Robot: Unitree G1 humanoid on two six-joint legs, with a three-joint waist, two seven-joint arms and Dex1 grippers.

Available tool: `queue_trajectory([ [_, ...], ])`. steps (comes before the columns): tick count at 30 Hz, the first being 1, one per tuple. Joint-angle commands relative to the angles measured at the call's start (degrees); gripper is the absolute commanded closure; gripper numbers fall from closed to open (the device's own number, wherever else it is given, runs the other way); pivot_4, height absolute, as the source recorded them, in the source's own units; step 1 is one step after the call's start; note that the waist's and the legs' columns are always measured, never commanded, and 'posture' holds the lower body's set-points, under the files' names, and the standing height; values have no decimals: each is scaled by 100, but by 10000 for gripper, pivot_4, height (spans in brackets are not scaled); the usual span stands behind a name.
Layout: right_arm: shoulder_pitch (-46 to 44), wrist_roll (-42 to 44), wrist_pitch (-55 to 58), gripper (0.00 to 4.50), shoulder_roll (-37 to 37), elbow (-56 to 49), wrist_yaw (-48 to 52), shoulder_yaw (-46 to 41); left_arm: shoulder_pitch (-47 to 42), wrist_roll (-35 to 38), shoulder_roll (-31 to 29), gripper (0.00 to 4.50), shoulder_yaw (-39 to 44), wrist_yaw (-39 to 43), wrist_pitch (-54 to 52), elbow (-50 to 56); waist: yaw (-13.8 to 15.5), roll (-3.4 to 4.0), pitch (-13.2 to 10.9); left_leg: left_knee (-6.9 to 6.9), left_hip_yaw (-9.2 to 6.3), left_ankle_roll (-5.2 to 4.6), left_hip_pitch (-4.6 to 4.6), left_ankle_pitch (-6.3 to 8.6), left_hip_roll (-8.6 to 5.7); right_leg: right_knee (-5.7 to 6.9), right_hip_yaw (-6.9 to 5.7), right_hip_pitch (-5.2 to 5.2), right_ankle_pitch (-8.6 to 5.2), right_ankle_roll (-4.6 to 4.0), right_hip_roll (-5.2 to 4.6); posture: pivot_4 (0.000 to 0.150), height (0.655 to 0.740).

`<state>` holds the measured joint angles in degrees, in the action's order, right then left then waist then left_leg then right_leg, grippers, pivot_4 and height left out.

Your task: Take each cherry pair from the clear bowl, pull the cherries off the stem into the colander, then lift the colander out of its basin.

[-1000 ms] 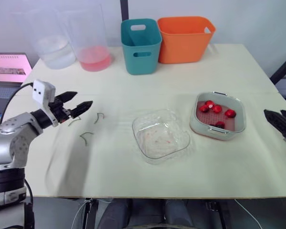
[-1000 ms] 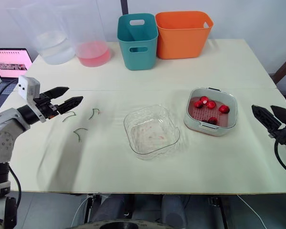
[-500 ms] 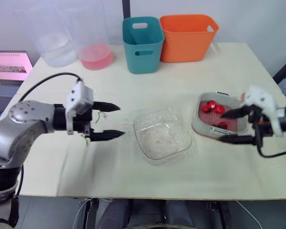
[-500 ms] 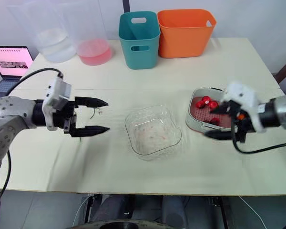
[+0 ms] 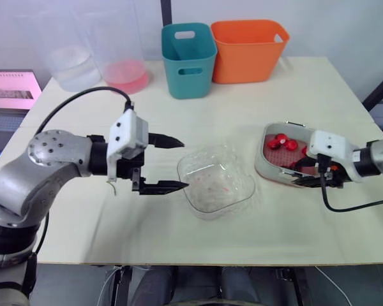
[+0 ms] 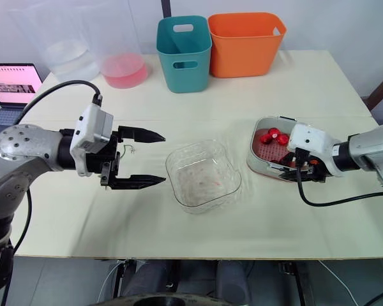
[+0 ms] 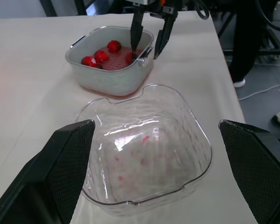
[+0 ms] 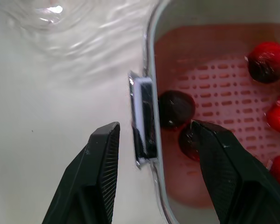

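Observation:
Next, my right gripper grabs the colander by its metal handle [image 5: 290, 173] to lift the colander [image 5: 281, 156] out of its basin.
The clear bowl [image 5: 216, 180] sits mid-table, holding no cherries, just pink smears. Right of it stands the grey colander in a clear basin [image 5: 263, 167] of pink liquid, holding several red cherries [image 5: 286, 141]. My left gripper [image 5: 184, 164] is open just left of the bowl, pointing at it. My right gripper [image 6: 297, 169] is closing at the colander's near rim. It straddles the rim's handle [image 8: 143, 116], one finger outside the basin and one over the colander beside a dark cherry [image 8: 176, 108]. The left wrist view shows the bowl [image 7: 144, 154] and the right gripper [image 7: 149, 44].
A green stem [image 6: 129, 150] lies on the table by my left gripper. At the back stand a teal bin [image 5: 188, 60], an orange bin [image 5: 249, 51] and two clear tubs, one with pink liquid [image 5: 124, 75]. A laptop [image 5: 13, 92] is off the left edge.
Both arms have swung inward. The left gripper moved right, up to the bowl. The right gripper came from the table's right edge down onto the colander's near rim.

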<state>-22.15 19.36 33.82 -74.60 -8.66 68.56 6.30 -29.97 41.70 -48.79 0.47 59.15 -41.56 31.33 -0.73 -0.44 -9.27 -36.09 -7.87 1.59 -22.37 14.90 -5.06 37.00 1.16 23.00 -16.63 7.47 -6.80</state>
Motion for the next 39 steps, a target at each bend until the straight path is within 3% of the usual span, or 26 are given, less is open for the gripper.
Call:
queue_trajectory([
  [1,32,-65,23,19186,29,-86,30,-207,-76,-48,19,0,25,-42,111,36,2,0,0,0,0,0,0,0,0,0,0,0,0,0,0,1500,7400],
  [2,44,-65,40,19186,46,-100,31,-220,-85,-50,33,0,22,-56,112,26,3,0,0,0,0,0,0,0,0,0,0,0,0,0,0,1500,7400],
  [4,52,-60,81,24647,87,-137,33,-234,-86,-118,58,0,0,-77,158,-6,4,0,0,-2,-1,0,0,0,0,0,-1,-2,0,0,0,1500,7400],
  [8,85,-259,-8,42401,145,-128,-5,-152,-136,-178,91,0,-23,-92,211,-55,2,0,0,-1,-1,0,0,0,0,2,-1,-1,0,0,0,1500,7400],
  [39,33,71,117,42728,-327,-405,593,-1235,-80,-620,286,0,-68,256,643,-858,-2,-1,1,-4,-1,-7,1,4,-1,3,-1,-2,0,0,0,1500,7400],
])
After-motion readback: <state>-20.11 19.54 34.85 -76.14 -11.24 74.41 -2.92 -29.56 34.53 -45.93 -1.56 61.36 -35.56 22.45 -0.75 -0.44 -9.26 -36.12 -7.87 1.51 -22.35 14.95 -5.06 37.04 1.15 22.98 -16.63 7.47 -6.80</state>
